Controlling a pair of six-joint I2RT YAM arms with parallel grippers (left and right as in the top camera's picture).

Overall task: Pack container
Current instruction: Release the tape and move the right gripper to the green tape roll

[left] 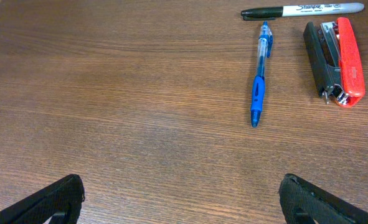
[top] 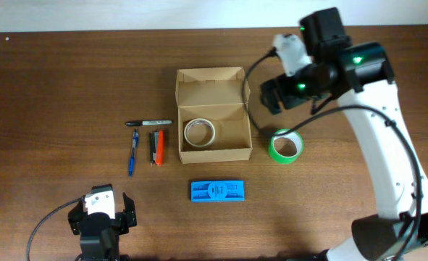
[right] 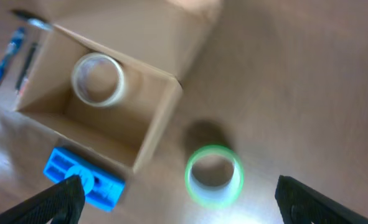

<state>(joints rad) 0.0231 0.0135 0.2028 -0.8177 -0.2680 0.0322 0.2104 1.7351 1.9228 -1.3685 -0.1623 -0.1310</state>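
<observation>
My right gripper is to grab the green tape roll's rim (top: 299,146) next, on the side away from the container, to lower it inside beside the clear tape roll (top: 199,133).
The tan cardboard container (top: 214,116) stands open at the table's middle, its lid flap folded back, with a clear tape roll (top: 199,133) inside; it also shows in the right wrist view (right: 109,99). A green tape roll (top: 286,146) lies on the table just right of the box and shows in the right wrist view (right: 213,175). My right gripper (right: 180,199) is open and empty, held above the green roll, right of the box. My left gripper (left: 180,199) is open and empty near the front left edge.
A black Sharpie marker (top: 148,122), a blue pen (top: 133,152) and a red-and-black stapler (top: 157,147) lie left of the box. A flat blue packet (top: 218,191) lies in front of it.
</observation>
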